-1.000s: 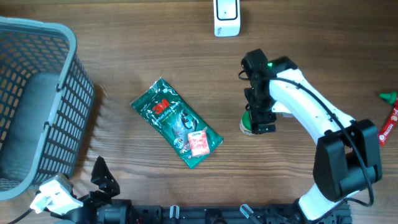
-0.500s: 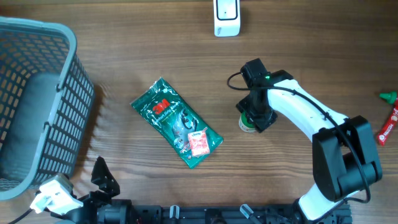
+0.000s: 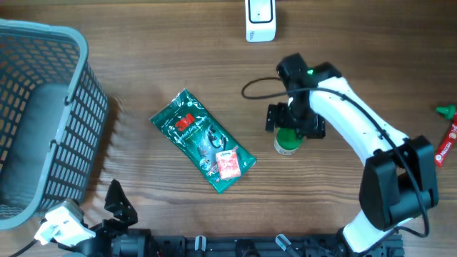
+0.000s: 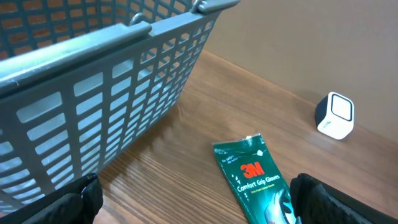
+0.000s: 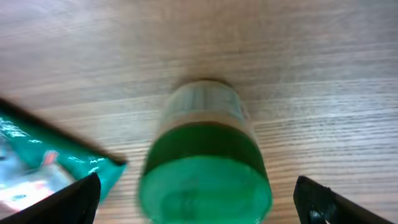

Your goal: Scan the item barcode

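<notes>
My right gripper has only the top of the green cap between its fingers. It isn't time to close yet, so it should go lower first and then close on the bottle.
A small bottle with a green cap [image 3: 287, 141] stands upright on the wooden table right of centre. My right gripper [image 3: 295, 123] hovers just above it, open, one finger on each side. In the right wrist view the green cap [image 5: 205, 183] fills the space between the wide-apart fingers [image 5: 68, 200] without touching them. A green 3M glove packet [image 3: 202, 140] lies flat at the centre, also seen as the packet [image 4: 255, 177] in the left wrist view. The white scanner [image 3: 260, 20] stands at the far edge. My left gripper [image 4: 202, 202] is open and empty, high at the front left.
A grey plastic basket [image 3: 43, 107] fills the left side; its slatted wall [image 4: 93, 81] is close to my left gripper. A green piece [image 3: 446, 111] and a red tube [image 3: 446, 143] lie at the right edge. The packet's corner [image 5: 37, 168] lies just left of the bottle.
The right wrist has turned so its fingers now sit left and right of the bottle. Its jaws have stayed wide open. The bottle, the packet and the left arm have stayed put.
</notes>
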Robot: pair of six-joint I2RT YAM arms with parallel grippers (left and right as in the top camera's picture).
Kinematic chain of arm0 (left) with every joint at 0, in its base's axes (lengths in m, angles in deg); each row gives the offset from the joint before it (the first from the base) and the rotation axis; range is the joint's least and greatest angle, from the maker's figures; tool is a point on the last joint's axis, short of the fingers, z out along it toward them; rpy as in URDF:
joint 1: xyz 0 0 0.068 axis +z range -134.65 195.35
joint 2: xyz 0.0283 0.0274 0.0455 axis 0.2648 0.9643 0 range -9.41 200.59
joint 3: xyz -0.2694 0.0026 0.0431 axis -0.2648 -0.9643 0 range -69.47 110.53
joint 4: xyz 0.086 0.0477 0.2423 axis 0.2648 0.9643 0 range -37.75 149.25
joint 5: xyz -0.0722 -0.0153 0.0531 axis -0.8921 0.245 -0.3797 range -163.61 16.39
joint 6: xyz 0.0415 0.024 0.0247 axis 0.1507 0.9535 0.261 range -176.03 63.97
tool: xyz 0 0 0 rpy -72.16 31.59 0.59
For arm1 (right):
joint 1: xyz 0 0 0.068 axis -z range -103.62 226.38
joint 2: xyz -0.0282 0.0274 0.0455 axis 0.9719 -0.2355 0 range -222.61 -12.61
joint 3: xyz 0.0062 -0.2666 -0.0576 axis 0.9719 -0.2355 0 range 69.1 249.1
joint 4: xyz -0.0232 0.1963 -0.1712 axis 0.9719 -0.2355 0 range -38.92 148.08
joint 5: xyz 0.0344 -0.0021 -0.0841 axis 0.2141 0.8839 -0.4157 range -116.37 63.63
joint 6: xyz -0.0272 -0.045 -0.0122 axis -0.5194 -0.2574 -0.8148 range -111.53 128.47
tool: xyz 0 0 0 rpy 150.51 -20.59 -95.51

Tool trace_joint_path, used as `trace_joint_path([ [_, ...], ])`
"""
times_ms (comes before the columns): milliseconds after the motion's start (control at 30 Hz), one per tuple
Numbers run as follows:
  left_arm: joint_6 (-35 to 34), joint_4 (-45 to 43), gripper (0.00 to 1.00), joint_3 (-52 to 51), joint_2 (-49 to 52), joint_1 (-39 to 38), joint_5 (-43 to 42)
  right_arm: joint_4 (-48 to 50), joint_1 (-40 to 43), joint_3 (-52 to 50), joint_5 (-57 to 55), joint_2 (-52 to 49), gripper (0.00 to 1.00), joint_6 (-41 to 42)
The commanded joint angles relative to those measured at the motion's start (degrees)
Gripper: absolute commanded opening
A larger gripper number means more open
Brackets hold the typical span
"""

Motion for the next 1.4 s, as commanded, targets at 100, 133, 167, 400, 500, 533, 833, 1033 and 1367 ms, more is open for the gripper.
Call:
trace_joint_path([
  [100, -0.3, -0.2, 1.0, 0.0, -0.2, -0.3, 0.3, -8.3, 0.2, 7.8, -1.7, 1.9, 1.0, 10.9],
  [133, -0.3, -0.2, 1.0, 0.0, -0.2, -0.3, 0.3, -8.7, 0.2, 7.0, -1.8, 1.9, 1.0, 15.5],
  [167, -0.3, -0.2, 1.0, 0.0, -0.2, -0.3, 0.3, -8.5, 0.1, 5.8, -2.8, 1.9, 1.0, 18.1],
  [400, -0.3, -0.2, 1.0, 0.0, -0.2, -0.3, 0.3, -7.0, 0.1, 4.3, -3.9, 2.6, 1.0, 18.8],
  [500, -0.3, -0.2, 1.0, 0.0, -0.2, -0.3, 0.3, -5.8, 0.1, 4.3, -4.0, 4.6, 1.0, 15.9],
  [533, -0.3, -0.2, 1.0, 0.0, -0.2, -0.3, 0.3, -5.7, 0.1, 4.3, -4.2, 5.5, 1.0, 15.7],
  [833, -0.3, -0.2, 1.0, 0.0, -0.2, -0.3, 0.3, -5.4, 0.0, 4.3, -4.8, 8.5, 1.0, 13.4],
  [1033, -0.3, -0.2, 1.0, 0.0, -0.2, -0.3, 0.3, -4.1, -1.3, 4.3, -8.5, 8.4, 1.0, 3.6],
  [1367, -0.3, -0.2, 1.0, 0.0, -0.2, -0.3, 0.3, 0.5, -1.3, -0.9, -5.4, 2.1, 1.0, 4.3],
])
